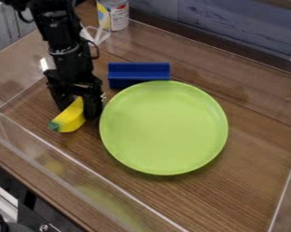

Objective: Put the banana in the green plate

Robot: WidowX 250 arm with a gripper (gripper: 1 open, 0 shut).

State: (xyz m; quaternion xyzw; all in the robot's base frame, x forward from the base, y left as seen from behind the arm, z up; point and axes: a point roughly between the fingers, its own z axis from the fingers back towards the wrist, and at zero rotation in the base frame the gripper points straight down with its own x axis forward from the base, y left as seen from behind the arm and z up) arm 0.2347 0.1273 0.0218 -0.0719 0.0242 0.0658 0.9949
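My gripper next needs to grab the banana's end [79, 107] opposite its dark tip, to put the banana in the green plate [163, 126].
The small yellow banana [70, 118] lies on the wooden table, left of the green plate [163, 126]. My black gripper [72, 102] points straight down right over the banana's upper end, its jaws open and standing on either side of it. The fingers [93, 97] hide part of the banana; its lower end with a dark tip pokes out toward the front left. The plate holds nothing.
A blue rectangular block [139, 72] lies just behind the plate's rim, right of my gripper. A white and yellow container [111, 14] stands at the back. A clear plastic wall [39, 172] rims the table along the front and left.
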